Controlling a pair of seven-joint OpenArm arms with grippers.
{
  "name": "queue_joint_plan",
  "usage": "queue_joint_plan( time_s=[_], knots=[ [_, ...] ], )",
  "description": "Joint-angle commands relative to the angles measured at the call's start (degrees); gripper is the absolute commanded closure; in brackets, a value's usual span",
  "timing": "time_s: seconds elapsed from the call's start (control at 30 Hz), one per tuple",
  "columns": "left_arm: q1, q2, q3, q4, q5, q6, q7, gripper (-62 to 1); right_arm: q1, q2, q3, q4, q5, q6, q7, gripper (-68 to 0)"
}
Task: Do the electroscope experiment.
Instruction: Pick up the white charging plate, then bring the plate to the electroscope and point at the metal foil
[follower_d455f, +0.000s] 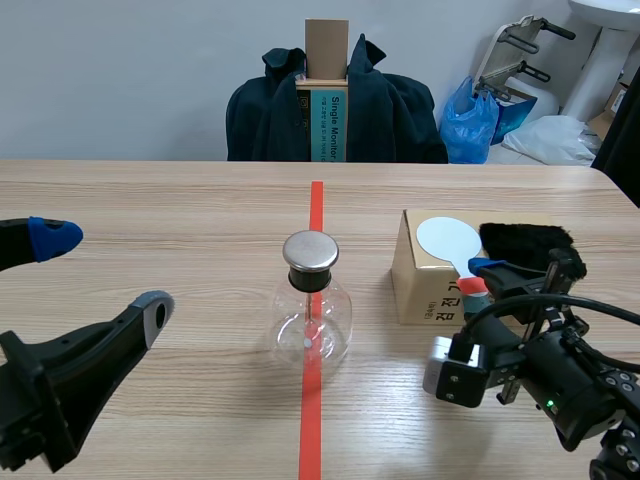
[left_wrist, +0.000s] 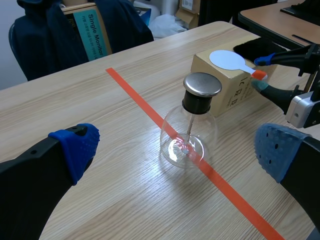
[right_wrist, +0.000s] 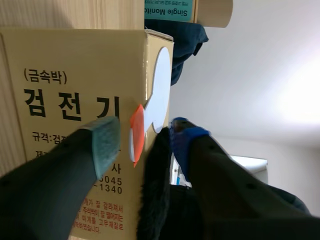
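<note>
I should next pick up the paddle by its orange-red handle (follower_d455f: 471, 286) with my right gripper, to rub the disc on the black fur (follower_d455f: 527, 240).
The electroscope (follower_d455f: 312, 300), a round glass flask with a metal cap (left_wrist: 202, 84), stands on the red tape line at mid-table. To its right is a cardboard box (follower_d455f: 425, 290). On the box lie a white disc paddle (follower_d455f: 447, 240) with an orange handle (right_wrist: 136, 132) and a piece of black fur (follower_d455f: 527, 240). My right gripper (follower_d455f: 478, 277) is open at the box's near edge, with the handle between its pads and a gap showing beside it. My left gripper (follower_d455f: 105, 273) stands open at the left, well apart from the flask.
A chair draped with a dark coat (follower_d455f: 390, 110) stands across the table, holding an upright carton (follower_d455f: 327, 100). A blue bag (follower_d455f: 470, 120) and other clutter lie behind the table's far right corner.
</note>
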Motion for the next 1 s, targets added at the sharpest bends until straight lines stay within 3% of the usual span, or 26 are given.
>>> queue_joint_plan(
  time_s=[0.0, 0.17, 0.27, 0.53, 0.67, 0.73, 0.87, 0.9, 0.97],
  knots=[
    [0.0, -0.3, 0.1, 0.9, -0.4, -0.1, -0.8, -62.3, 0.7, 0.9, 0.7, 1.1, 0.3, -0.9, 0.0, -14.2],
    [0.0, -0.3, 0.1, 0.9, -0.4, -0.1, -0.8, -62.3, 0.7, 0.9, 0.7, 1.1, 0.3, -1.3, 0.0, -0.4],
    [0.0, -0.3, 0.1, 0.9, -0.4, -0.1, -0.8, -62.3, 0.7, 0.9, 0.7, 1.1, 0.3, -2.8, 0.0, -0.7],
    [0.0, -0.3, 0.1, 0.9, -0.4, -0.1, -0.8, -62.3, 0.7, 1.4, 1.7, 3.5, 0.3, -11.0, -0.3, -0.7],
    [0.0, -0.3, 0.1, 0.9, -0.3, -0.1, 0.1, -61.8, 0.4, 3.7, 2.3, 7.1, 3.4, -11.4, -0.3, -0.7],
    [-0.6, -0.3, 0.1, 0.9, -0.3, -0.5, 2.0, -46.0, -0.3, 5.7, 2.3, 9.9, 6.4, -11.7, -0.3, -0.7],
    [-4.1, -1.5, 0.4, 0.4, -0.4, -2.1, 8.8, -5.0, -2.1, 8.6, 3.1, 15.4, 13.1, -15.9, -0.4, -0.7],
    [-5.5, -2.1, 0.7, -0.3, -0.4, -2.7, 9.8, -1.2, -2.3, 8.7, 3.7, 16.7, 14.1, -16.5, -0.5, -0.7],
    [-8.8, -3.2, 1.7, -2.5, -0.4, -4.0, 10.6, -2.6, -2.2, 8.7, 4.6, 18.8, 16.1, -16.5, -0.9, -0.7]
  ],
)
